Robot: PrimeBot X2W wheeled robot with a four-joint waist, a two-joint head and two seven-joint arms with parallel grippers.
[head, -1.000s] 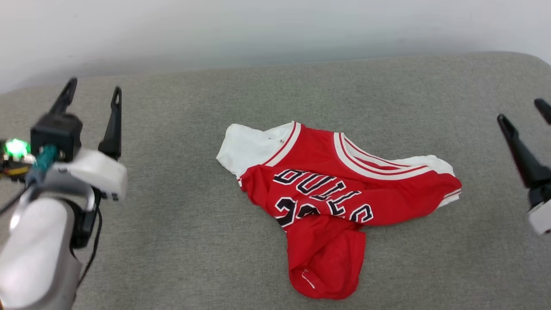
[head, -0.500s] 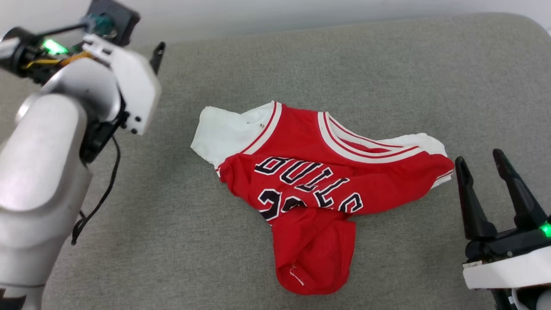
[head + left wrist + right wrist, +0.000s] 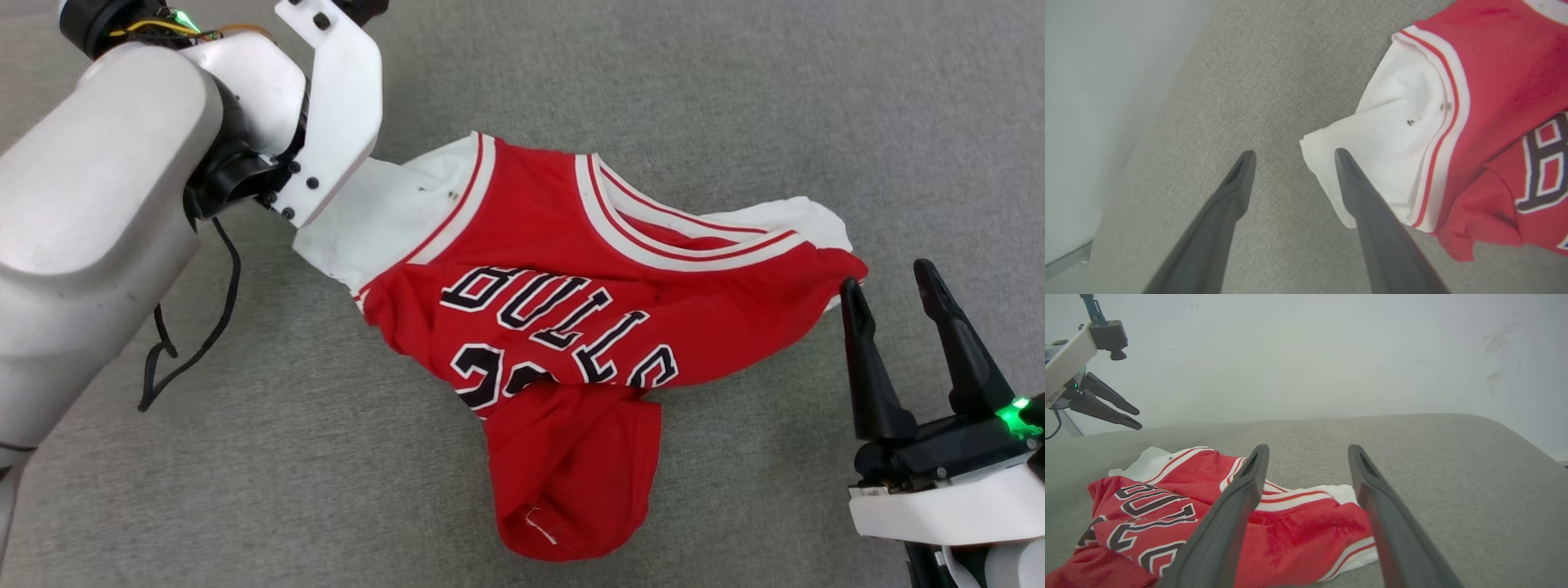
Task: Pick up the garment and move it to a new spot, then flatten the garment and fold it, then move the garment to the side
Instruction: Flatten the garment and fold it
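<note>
The right gripper grabs the garment by its white sleeve's edge (image 3: pixel 824 217) next, to lift the crumpled garment and spread it out.
The garment (image 3: pixel 571 327), a red jersey with white sleeves, striped trim and black-and-white lettering, lies crumpled on the grey cushion (image 3: pixel 735 106). My left gripper (image 3: pixel 1294 152) is open above the cushion beside the white sleeve (image 3: pixel 1392 139); one finger overlaps the sleeve's edge. From the right wrist view the left gripper (image 3: pixel 1138 419) hangs clear above the garment's far end. My right gripper (image 3: pixel 886 278) is open just off the garment's right end, with nothing between its fingers. In the right wrist view my right gripper (image 3: pixel 1308 447) frames the red fold and striped trim (image 3: pixel 1298 531).
The pale left forearm (image 3: pixel 98 212) and its dangling black cable (image 3: pixel 220 318) cover the cushion's left part. A white wall (image 3: pixel 1306 355) stands behind the cushion, whose far edge (image 3: pixel 1412 416) curves down at the right.
The head camera has tilted down and closer. My left arm has reached forward to the white sleeve. My right gripper has come in beside the garment's right end. Both stay open.
</note>
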